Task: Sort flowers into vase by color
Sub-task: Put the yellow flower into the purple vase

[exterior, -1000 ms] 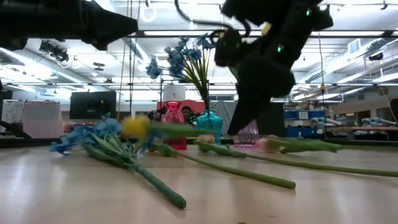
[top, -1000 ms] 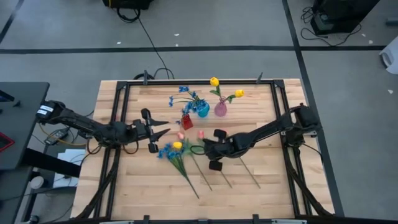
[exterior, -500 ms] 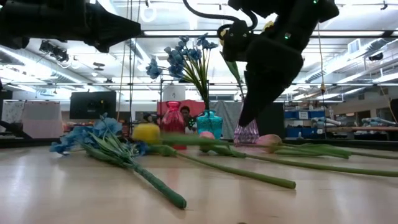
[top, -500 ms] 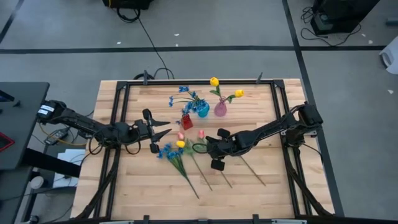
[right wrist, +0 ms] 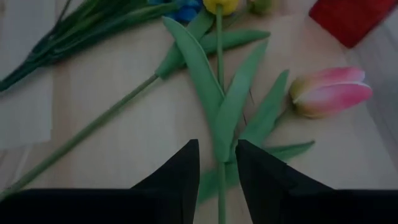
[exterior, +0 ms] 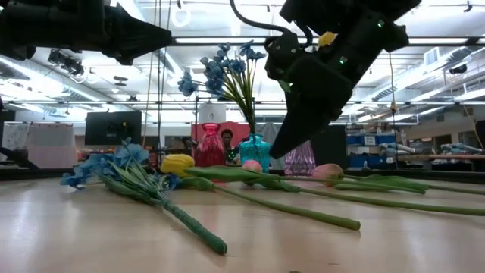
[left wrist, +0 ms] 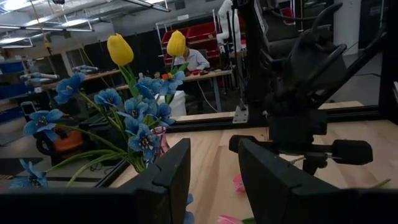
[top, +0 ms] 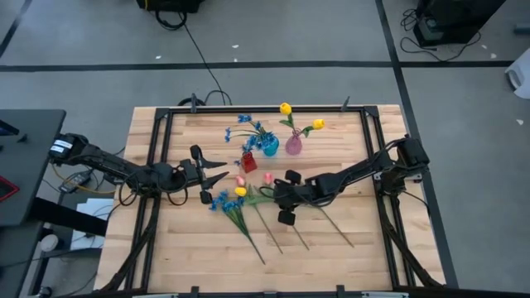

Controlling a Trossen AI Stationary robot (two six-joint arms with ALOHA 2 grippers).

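Note:
I need to sort the yellow tulip into a vase, so my right gripper should grab its stem below the leaves next.
A yellow tulip [top: 240,191] lies flat on the table beside a blue bunch [top: 219,201], with two pink tulips [top: 267,178] [top: 240,180] just beyond it. My right gripper [right wrist: 216,149] is open and slants down over the yellow tulip's leafy stem [right wrist: 221,180], one finger on each side of it. My left gripper [top: 224,170] hovers open and level to the left of the flowers and holds nothing. At the back stand a teal vase [top: 270,148] with blue blossoms, a pink vase [top: 293,146] with two yellow tulips, and a red vase [top: 248,161]. My right gripper straddles the yellow tulip's stem among its leaves [right wrist: 231,124], slanting down from the table's right, its fingers across the stem. A leaf runs close along one finger [right wrist: 244,163]; whether it touches I cannot tell. The tulip lies on the table.
Long green stems [top: 335,229] fan out toward the near edge below my right arm. A black frame [top: 157,141] borders the wooden table. Bare wood shows at the near left and far right.
The yellow tulip was raised and blurred a second ago. It has settled onto the table, its head now still beside the blue bunch. My right gripper has tipped to a flatter slant, its fingertips swinging toward the table's left.

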